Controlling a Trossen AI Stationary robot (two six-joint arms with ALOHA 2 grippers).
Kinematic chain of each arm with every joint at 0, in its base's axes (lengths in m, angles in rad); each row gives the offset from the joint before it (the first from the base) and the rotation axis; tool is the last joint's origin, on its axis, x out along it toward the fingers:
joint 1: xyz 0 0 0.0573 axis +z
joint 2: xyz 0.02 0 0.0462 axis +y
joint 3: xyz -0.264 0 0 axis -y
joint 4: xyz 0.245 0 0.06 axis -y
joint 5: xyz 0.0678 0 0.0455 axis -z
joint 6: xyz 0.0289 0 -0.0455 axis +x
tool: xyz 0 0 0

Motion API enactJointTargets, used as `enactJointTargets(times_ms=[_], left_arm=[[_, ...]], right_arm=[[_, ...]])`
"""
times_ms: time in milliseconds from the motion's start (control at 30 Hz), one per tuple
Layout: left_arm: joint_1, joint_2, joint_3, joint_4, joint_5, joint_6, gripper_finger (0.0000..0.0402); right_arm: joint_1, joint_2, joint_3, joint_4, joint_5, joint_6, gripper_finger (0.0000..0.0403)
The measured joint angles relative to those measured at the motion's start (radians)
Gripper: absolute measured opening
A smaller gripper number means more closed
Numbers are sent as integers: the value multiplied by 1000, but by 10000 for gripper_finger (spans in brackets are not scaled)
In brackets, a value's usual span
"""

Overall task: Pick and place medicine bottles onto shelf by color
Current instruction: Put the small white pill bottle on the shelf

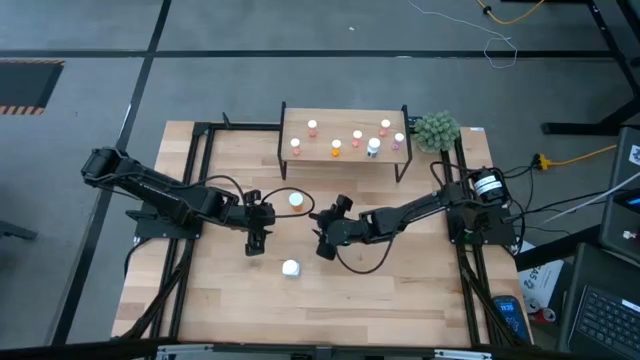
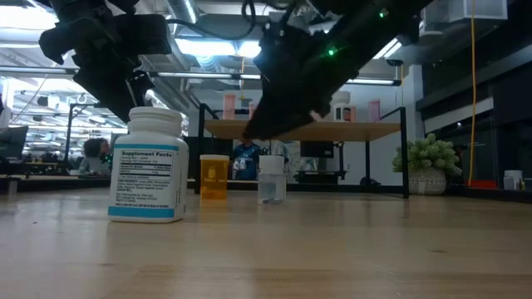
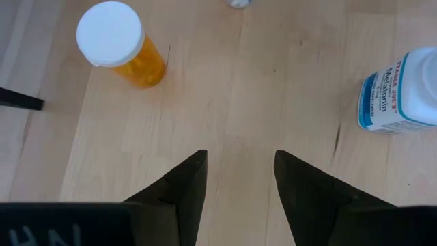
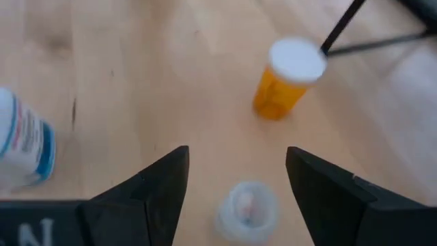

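My fingers are still above the clear bottle's top in the right wrist view, so my right gripper must lower before closing.
Three bottles stand upright on the table: an orange one with a white cap [image 1: 296,199] [image 3: 119,44] [image 4: 287,75], a larger white one with a blue label [image 1: 290,268] [image 2: 148,176] [image 3: 403,92], and a small clear one [image 2: 272,178] [image 4: 246,208]. My right gripper [image 4: 235,178] [image 1: 325,240] is open above the clear bottle, its fingers on either side of it without touching. My left gripper [image 3: 239,171] [image 1: 257,238] is open and empty above bare table between the orange and the white bottle. The shelf [image 1: 345,150] at the far side carries several small bottles.
A green bushy plant [image 1: 437,130] stands at the shelf's right end. The shelf's black legs [image 1: 283,160] stand just beyond the orange bottle. Bare wood [image 1: 380,290] lies toward the near edge.
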Motion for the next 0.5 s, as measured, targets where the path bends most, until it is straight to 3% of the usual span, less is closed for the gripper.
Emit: enactJointTargets(times_ms=[500], left_arm=[[0,0,0,-1,0,0,166]], right_arm=[[-15,75,0,-32,-23,65,242]])
